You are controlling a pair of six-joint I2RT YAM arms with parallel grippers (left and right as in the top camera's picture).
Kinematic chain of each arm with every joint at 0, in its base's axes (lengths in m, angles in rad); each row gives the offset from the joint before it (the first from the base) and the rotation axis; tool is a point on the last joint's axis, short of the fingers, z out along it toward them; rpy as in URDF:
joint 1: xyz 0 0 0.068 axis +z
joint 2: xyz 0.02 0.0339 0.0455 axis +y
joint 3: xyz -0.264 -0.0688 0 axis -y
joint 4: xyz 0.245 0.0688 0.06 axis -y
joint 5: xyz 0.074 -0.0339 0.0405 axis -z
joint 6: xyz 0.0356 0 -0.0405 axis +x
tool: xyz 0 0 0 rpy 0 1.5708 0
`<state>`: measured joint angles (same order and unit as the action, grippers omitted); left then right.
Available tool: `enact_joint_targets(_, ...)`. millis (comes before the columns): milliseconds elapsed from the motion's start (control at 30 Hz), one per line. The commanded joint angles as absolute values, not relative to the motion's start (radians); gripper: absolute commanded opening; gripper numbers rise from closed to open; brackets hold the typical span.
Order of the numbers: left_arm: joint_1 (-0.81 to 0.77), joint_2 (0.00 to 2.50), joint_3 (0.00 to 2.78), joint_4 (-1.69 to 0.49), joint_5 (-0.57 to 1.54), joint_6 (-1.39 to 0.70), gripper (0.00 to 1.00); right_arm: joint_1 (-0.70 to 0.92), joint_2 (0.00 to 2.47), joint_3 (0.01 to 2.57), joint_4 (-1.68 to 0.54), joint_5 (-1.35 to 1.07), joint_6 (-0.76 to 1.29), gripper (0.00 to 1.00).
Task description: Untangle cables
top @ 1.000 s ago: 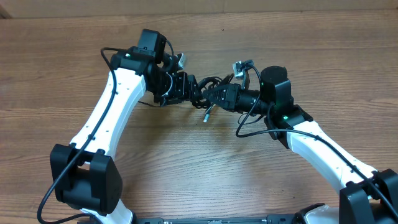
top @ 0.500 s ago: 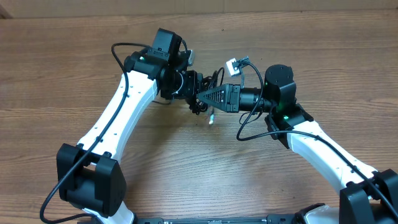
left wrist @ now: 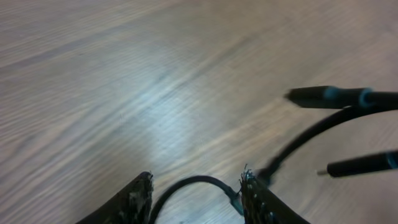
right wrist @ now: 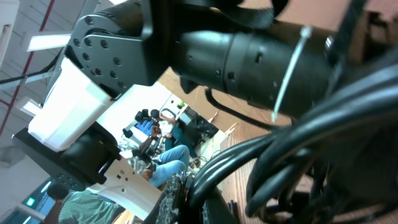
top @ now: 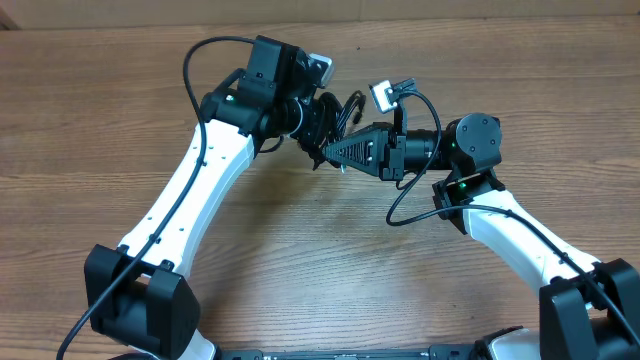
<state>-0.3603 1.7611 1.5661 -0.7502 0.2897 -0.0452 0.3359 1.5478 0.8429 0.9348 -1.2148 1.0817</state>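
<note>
I should keep holding the cables with my right gripper. The fingers of my left gripper are apart around one loop, so the cables would drop if I opened now.
The cables (top: 345, 108) are a small black tangle held up between the two wrists, over the far middle of the table. My right gripper (top: 330, 152) points left and is shut on strands of the cables (right wrist: 298, 143), which run out past its fingertips (right wrist: 186, 193). A thin white cable tie (right wrist: 289, 68) crosses the dark left arm (right wrist: 249, 56) close ahead. My left gripper (top: 322, 130) meets the tangle from the left. In its wrist view the jaws stand apart, with one cable loop (left wrist: 186, 182) arching between them and touching the right finger (left wrist: 255, 199). Two plug ends (left wrist: 326, 96) hang blurred at the right.
The wooden table (top: 300, 260) lies below both arms, its far edge (top: 450, 15) at the top. Thick black arm wires loop above the left wrist (top: 200, 60) and below the right wrist (top: 405, 205). A white camera block (top: 383, 96) sits on the right wrist.
Both grippers have moved up with the tangle, the left one also towards the far edge. The left jaws have narrowed around a cable loop. The right gripper has stayed shut.
</note>
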Motion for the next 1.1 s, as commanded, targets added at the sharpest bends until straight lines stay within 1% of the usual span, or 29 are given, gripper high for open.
enact_joint_targets(0,-0.203,1.812,1.566,-0.684,-0.053,-0.203,0.48,0.369,1.489,0.865,0.991,-1.526,1.091,0.04)
enact_joint_targets(67,-0.153,1.812,1.566,-0.669,-0.052,-0.250,0.49,0.369,1.489,0.865,0.989,-1.569,1.080,0.04)
enact_joint_targets(167,-0.093,1.812,1.566,-0.670,-0.051,-0.310,0.50,0.369,1.489,0.863,0.986,-1.569,1.073,0.04)
enact_joint_targets(267,-0.049,1.812,1.566,-0.684,-0.041,-0.352,0.51,0.369,1.489,0.863,0.986,-1.569,1.014,0.04)
enact_joint_targets(333,-0.017,1.812,1.566,-0.690,0.008,-0.384,0.52,0.369,1.489,0.863,0.976,-1.569,0.975,0.04)
enact_joint_targets(400,0.001,1.812,1.566,-0.691,0.051,-0.412,0.47,0.369,1.489,0.863,0.944,-1.569,0.913,0.04)
enact_joint_targets(433,0.010,1.812,1.566,-0.690,0.088,-0.433,0.38,0.369,1.489,0.863,0.905,-1.569,0.846,0.04)
enact_joint_targets(533,0.019,1.812,1.566,-0.683,0.196,-0.433,0.18,0.369,1.489,0.863,0.791,-1.540,0.700,0.04)
enact_joint_targets(567,0.019,1.812,1.566,-0.683,0.218,-0.424,0.14,0.369,1.489,0.863,0.748,-1.515,0.661,0.06)
enact_joint_targets(600,0.017,1.812,1.566,-0.683,0.262,-0.390,0.12,0.369,1.490,0.863,0.704,-1.481,0.620,0.08)
enact_joint_targets(633,0.015,1.812,1.566,-0.685,0.300,-0.359,0.10,0.369,1.492,0.863,0.646,-1.418,0.579,0.14)
enact_joint_targets(667,0.011,1.812,1.566,-0.692,0.344,-0.328,0.08,0.369,1.494,0.863,0.590,-1.342,0.556,0.17)
enact_joint_targets(733,0.001,1.812,1.566,-0.705,0.422,-0.279,0.04,0.369,1.496,0.863,0.485,-1.186,0.519,0.19)
enact_joint_targets(767,-0.007,1.812,1.566,-0.714,0.469,-0.245,0.04,0.369,1.497,0.863,0.400,-1.048,0.501,0.22)
enact_joint_targets(800,-0.014,1.812,1.566,-0.721,0.494,-0.223,0.04,0.369,1.497,0.863,0.358,-0.977,0.490,0.22)
enact_joint_targets(833,-0.020,1.812,1.566,-0.728,0.515,-0.207,0.04,0.369,1.497,0.863,0.271,-0.816,0.467,0.25)
enact_joint_targets(900,-0.041,1.812,1.566,-0.752,0.571,-0.197,0.04,0.369,1.497,0.863,0.203,-0.661,0.440,0.31)
enact_joint_targets(933,-0.046,1.812,1.566,-0.759,0.588,-0.197,0.04,0.369,1.497,0.863,0.189,-0.617,0.435,0.32)
enact_joint_targets(1000,-0.057,1.812,1.566,-0.772,0.634,-0.199,0.04,0.369,1.497,0.863,0.183,-0.567,0.435,0.36)
enact_joint_targets(1033,-0.068,1.812,1.566,-0.782,0.680,-0.200,0.04,0.369,1.497,0.863,0.182,-0.538,0.424,0.40)
enact_joint_targets(1067,-0.075,1.812,1.566,-0.787,0.700,-0.207,0.04,0.369,1.496,0.864,0.178,-0.518,0.405,0.41)
